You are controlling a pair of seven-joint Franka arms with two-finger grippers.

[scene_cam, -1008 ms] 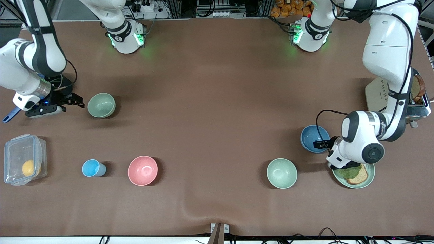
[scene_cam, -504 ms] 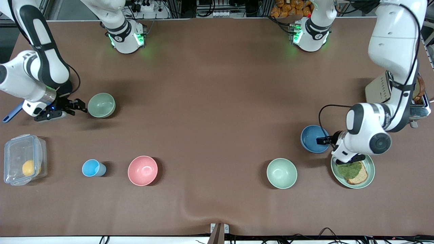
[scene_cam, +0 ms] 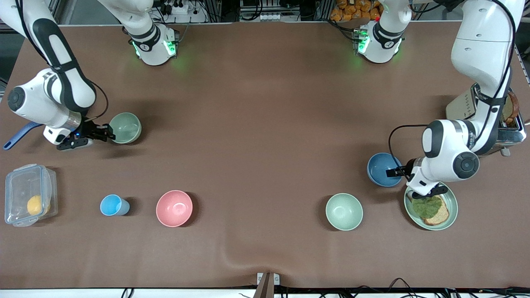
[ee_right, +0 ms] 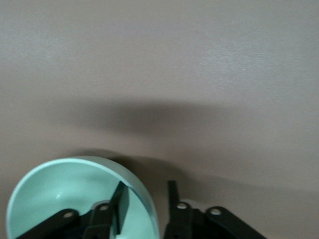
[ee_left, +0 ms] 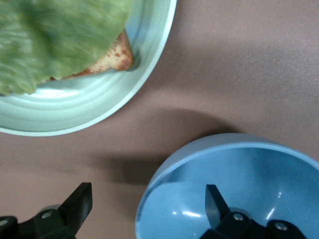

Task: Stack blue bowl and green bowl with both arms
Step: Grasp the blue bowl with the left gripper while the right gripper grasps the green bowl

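Note:
Next, my left gripper picks up the blue bowl by its rim (scene_cam: 399, 181) to stack it with the green bowl (scene_cam: 126, 127).
The blue bowl (scene_cam: 380, 167) stands upright toward the left arm's end of the table, next to a green plate. My left gripper (scene_cam: 396, 172) is open and straddles its rim, one finger inside the blue bowl (ee_left: 259, 174) and the other outside over the table; midpoint of the left gripper (ee_left: 148, 191). A green bowl (scene_cam: 125, 128) stands toward the right arm's end. My right gripper (scene_cam: 108, 134) is low at its rim, still open, with narrowed jaws either side of the wall of the green bowl (ee_right: 60, 194); midpoint of the right gripper (ee_right: 147, 191).
A second green bowl (scene_cam: 344, 211) stands nearer the front camera than the blue one. The green plate (scene_cam: 453, 207) carries bread and a leaf. A pink bowl (scene_cam: 174, 208), light-blue cup (scene_cam: 112, 205), clear lidded box (scene_cam: 29, 200) and toaster (scene_cam: 509, 120) also stand on the table.
My right gripper moved down to the green bowl's rim and its jaws narrowed around the wall. The left arm's hand shifted slightly; its gripper stays open at the blue bowl.

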